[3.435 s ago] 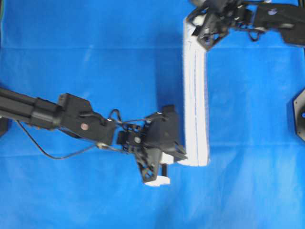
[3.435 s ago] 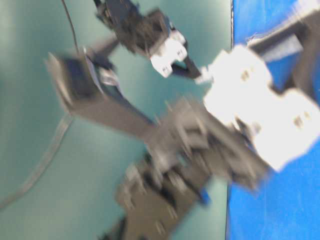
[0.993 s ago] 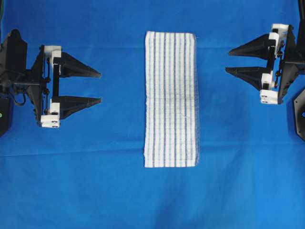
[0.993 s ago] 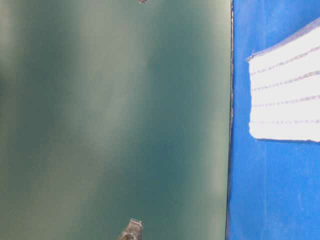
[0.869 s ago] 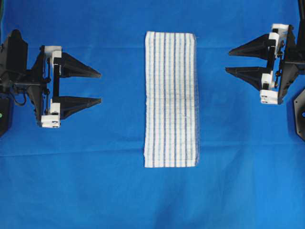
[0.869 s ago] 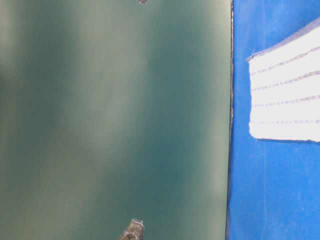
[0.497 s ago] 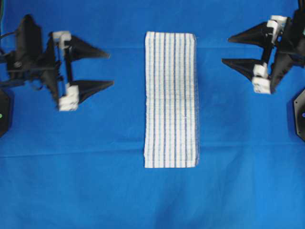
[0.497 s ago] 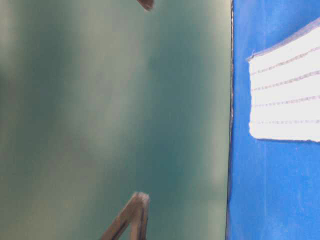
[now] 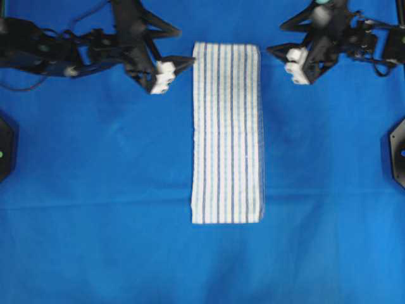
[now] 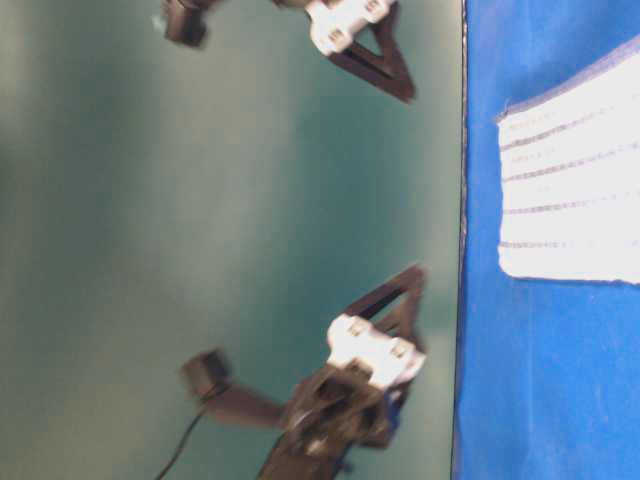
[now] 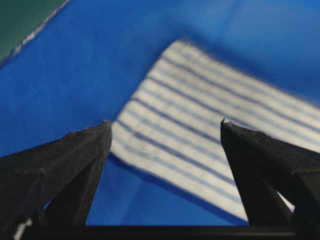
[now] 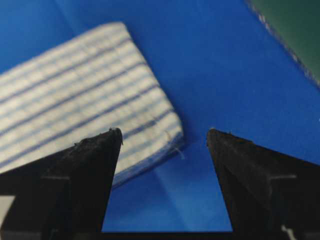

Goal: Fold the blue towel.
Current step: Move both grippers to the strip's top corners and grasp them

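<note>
I should next grab the blue towel by a corner of its short end (image 9: 197, 47), opposite the towel's other corner (image 9: 256, 48), with my left gripper to fold it.
The blue towel (image 9: 227, 133) lies flat in the middle of the overhead view as a long, narrow folded strip, white with thin blue stripes. My left gripper (image 9: 185, 45) is open just left of the towel's far-left corner, with nothing between its fingers. In the left wrist view the towel (image 11: 215, 125) lies just beyond the spread left gripper (image 11: 165, 124). My right gripper (image 9: 275, 39) is open just right of the far-right corner, also holding nothing. In the right wrist view the towel's corner (image 12: 75, 90) lies ahead of the right gripper (image 12: 164, 131), toward its left finger. Neither gripper touches the cloth.
A plain blue sheet (image 9: 114, 209) covers the whole table. Black fixtures sit at the right edge (image 9: 398, 152) and left edge (image 9: 5, 145). In the table-level view the towel's end (image 10: 570, 180) shows on the sheet, with a green backdrop (image 10: 230, 240) beyond the table edge.
Both arms have swung in from the table's sides to the towel's far corners. Their jaws have spread wider. The towel has not moved.
</note>
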Available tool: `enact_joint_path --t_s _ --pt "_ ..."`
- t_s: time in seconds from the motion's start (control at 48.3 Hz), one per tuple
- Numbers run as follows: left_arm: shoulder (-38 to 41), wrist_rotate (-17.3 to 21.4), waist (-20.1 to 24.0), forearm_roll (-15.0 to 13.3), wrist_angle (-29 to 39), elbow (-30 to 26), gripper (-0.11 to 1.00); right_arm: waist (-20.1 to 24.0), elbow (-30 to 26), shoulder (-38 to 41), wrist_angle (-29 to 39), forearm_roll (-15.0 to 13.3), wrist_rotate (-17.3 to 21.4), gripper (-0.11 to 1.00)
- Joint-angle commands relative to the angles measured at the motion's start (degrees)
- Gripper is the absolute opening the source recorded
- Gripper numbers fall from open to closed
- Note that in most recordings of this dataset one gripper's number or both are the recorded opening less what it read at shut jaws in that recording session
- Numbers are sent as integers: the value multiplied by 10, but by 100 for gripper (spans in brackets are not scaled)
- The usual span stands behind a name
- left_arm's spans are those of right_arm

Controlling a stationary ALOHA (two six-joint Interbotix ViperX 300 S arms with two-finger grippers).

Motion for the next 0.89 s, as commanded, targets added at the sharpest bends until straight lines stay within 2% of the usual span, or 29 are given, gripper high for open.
enact_joint_path --t_s 0.0,0.331,0.579,0.641,0.703,0.869 --pt "30 1 7 2 8 -40 91 -11 -29 37 -11 -5 -1 68" --pt "135 0 27 2 27 -110 91 -34 -65 162 -69 -9 -1 68" --pt "167 -2 32 2 38 -134 87 -34 -75 192 -72 -9 -2 67" --pt "167 -2 32 2 40 -136 79 -32 -74 192 -72 -10 -3 65" --pt "168 -2 30 2 40 -135 66 -25 -73 193 -72 -9 -3 58" --pt "168 4 20 4 40 -135 19 -11 -69 192 -71 -9 -3 12"
